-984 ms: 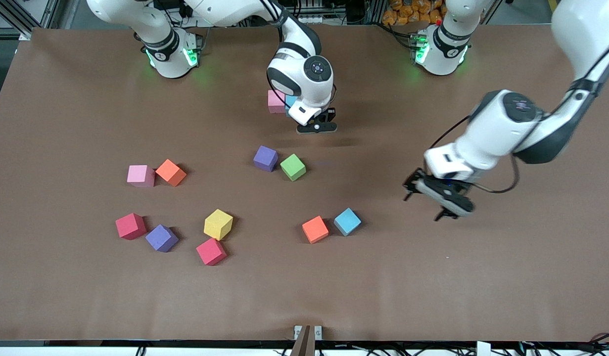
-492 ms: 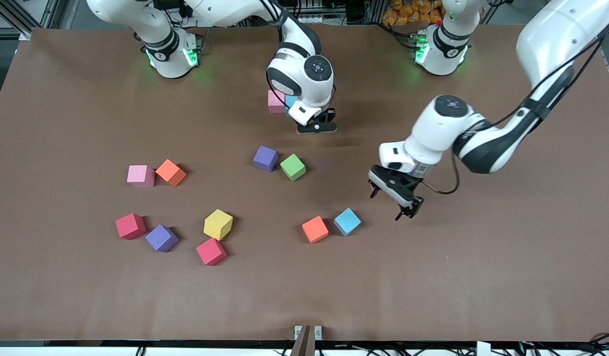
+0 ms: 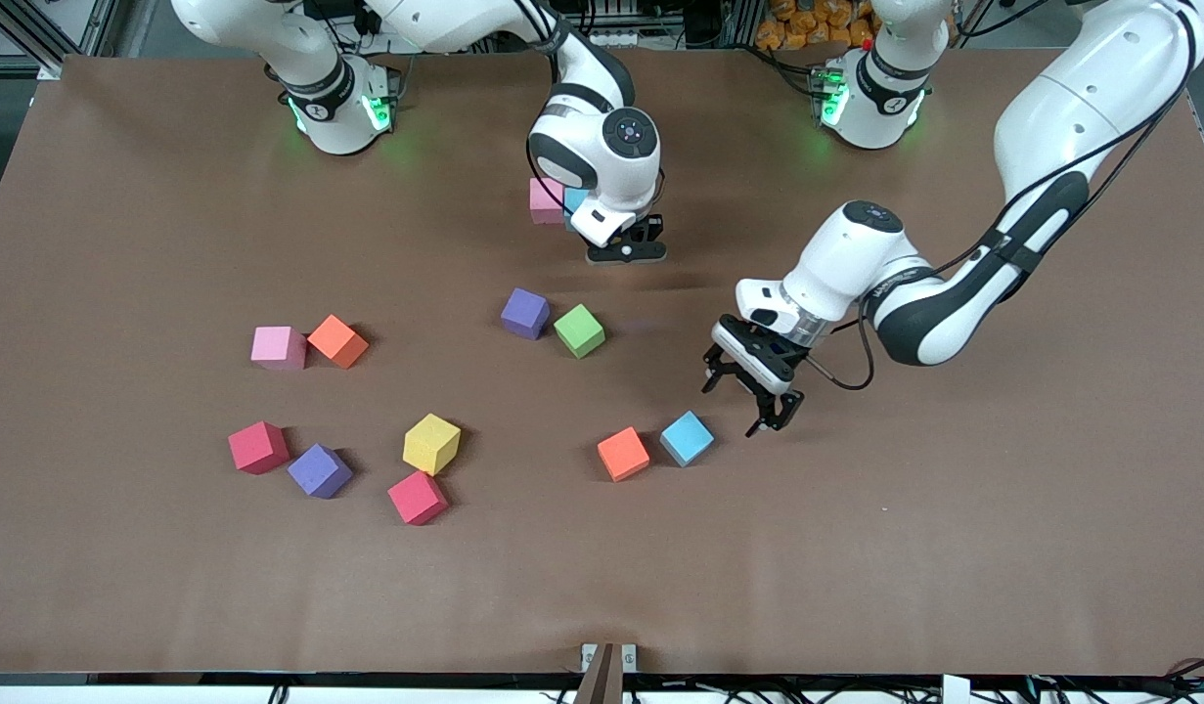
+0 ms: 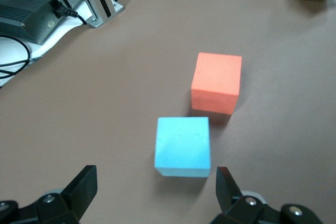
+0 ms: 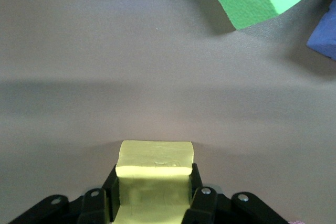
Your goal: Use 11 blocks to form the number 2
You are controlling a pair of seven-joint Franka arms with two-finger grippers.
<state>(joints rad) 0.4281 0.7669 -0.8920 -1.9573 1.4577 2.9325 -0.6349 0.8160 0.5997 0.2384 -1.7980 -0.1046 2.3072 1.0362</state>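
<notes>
My right gripper is above the yellow block (image 5: 155,166), which sits low at the table, so my gripper should open. The block would rest there.
My right gripper (image 3: 626,252) (image 5: 153,182) is shut on a yellow block (image 5: 155,166), low over the table beside a pink block (image 3: 545,198) and a light blue block (image 3: 574,200) that touch each other. My left gripper (image 3: 753,396) (image 4: 156,192) hangs open well above the table, close to another light blue block (image 3: 687,437) (image 4: 182,146); nothing is between its fingers. An orange block (image 3: 623,454) (image 4: 217,83) lies beside that blue one. Loose blocks elsewhere: purple (image 3: 524,313), green (image 3: 579,330), pink (image 3: 278,347), orange (image 3: 337,340), yellow (image 3: 431,443), purple (image 3: 319,470).
Two red cubes (image 3: 258,447) (image 3: 418,498) lie among the loose blocks toward the right arm's end. The brown table (image 3: 954,548) has open room toward the left arm's end and along its near edge.
My left arm has swung in toward the light blue and orange blocks and come lower, its gripper still open. The right arm has not moved.
</notes>
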